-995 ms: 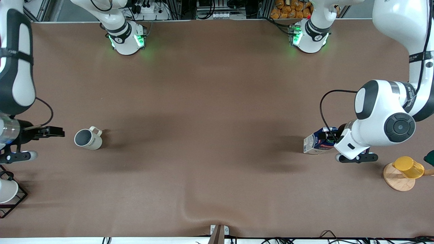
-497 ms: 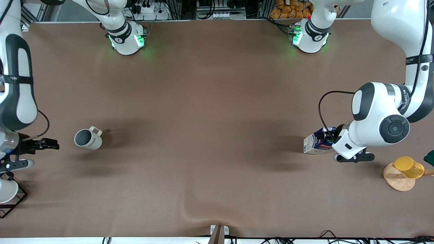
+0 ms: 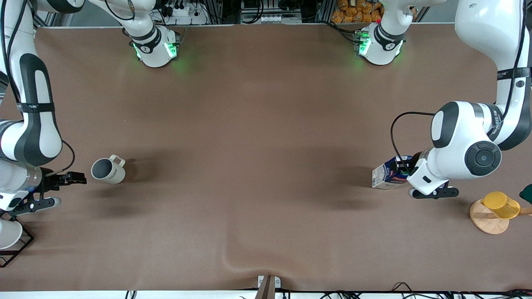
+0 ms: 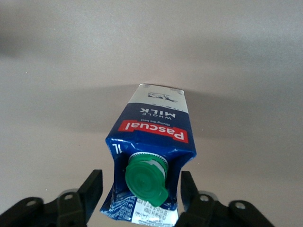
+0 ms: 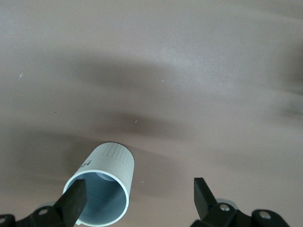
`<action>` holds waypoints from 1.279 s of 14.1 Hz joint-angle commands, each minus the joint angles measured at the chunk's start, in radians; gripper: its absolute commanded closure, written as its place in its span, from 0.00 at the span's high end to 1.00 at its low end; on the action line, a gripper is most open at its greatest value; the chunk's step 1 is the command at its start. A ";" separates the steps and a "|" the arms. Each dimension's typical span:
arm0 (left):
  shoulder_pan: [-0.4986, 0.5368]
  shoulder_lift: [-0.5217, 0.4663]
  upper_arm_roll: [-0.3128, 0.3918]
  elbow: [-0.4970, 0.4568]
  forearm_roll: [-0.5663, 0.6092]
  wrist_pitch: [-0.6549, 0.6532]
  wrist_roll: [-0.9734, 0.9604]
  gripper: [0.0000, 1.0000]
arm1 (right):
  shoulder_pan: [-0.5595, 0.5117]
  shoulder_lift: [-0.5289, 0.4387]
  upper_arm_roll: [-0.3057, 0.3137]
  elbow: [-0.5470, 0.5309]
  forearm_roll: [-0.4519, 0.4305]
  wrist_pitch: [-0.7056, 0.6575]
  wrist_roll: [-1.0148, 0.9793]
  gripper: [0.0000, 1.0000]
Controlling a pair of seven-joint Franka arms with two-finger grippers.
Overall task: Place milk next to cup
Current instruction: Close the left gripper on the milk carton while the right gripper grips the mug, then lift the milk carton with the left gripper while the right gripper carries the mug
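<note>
Next, my right gripper grabs the cup by its rim (image 3: pixel 93 172) opposite the handle, to ready the cup for the milk (image 3: pixel 387 176) beside it.
The milk (image 3: pixel 387 176), a dark blue and white carton with a green cap (image 4: pixel 146 178), stands on the table toward the left arm's end. My left gripper (image 3: pixel 405 169) is down at the carton's top. In the left wrist view it (image 4: pixel 141 180) is open, one finger on each side of the gable, with small gaps. The cream cup (image 3: pixel 108 170) stands toward the right arm's end. My right gripper (image 3: pixel 77 178) is open and empty just beside it. In the right wrist view the cup (image 5: pixel 108 170) sits by one finger of that gripper (image 5: pixel 139 187).
A yellow cup (image 3: pixel 501 204) on a wooden disc (image 3: pixel 484 222) stands beside the left hand, nearer the camera. A white cup in a black wire rack (image 3: pixel 23 245) is at the right arm's end. The brown cloth has a wrinkle (image 3: pixel 232 257) at the near edge.
My right gripper has dropped lower and come closer to the cup. My left hand shifted slightly toward the milk at first, then held still.
</note>
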 commanded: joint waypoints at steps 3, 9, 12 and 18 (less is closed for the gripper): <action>0.007 -0.007 0.003 -0.012 -0.019 0.016 0.001 0.60 | -0.008 -0.014 0.004 -0.018 0.015 0.008 -0.019 1.00; 0.007 -0.015 0.004 -0.011 -0.019 0.006 -0.005 0.48 | -0.025 0.014 0.006 -0.130 0.017 0.123 -0.089 1.00; 0.006 -0.044 0.003 -0.005 -0.019 -0.029 -0.005 0.46 | -0.022 -0.012 0.016 -0.203 0.017 0.121 -0.133 1.00; 0.007 -0.119 0.004 0.002 -0.019 -0.077 0.013 0.45 | -0.028 -0.029 0.027 -0.239 0.029 0.150 -0.155 0.02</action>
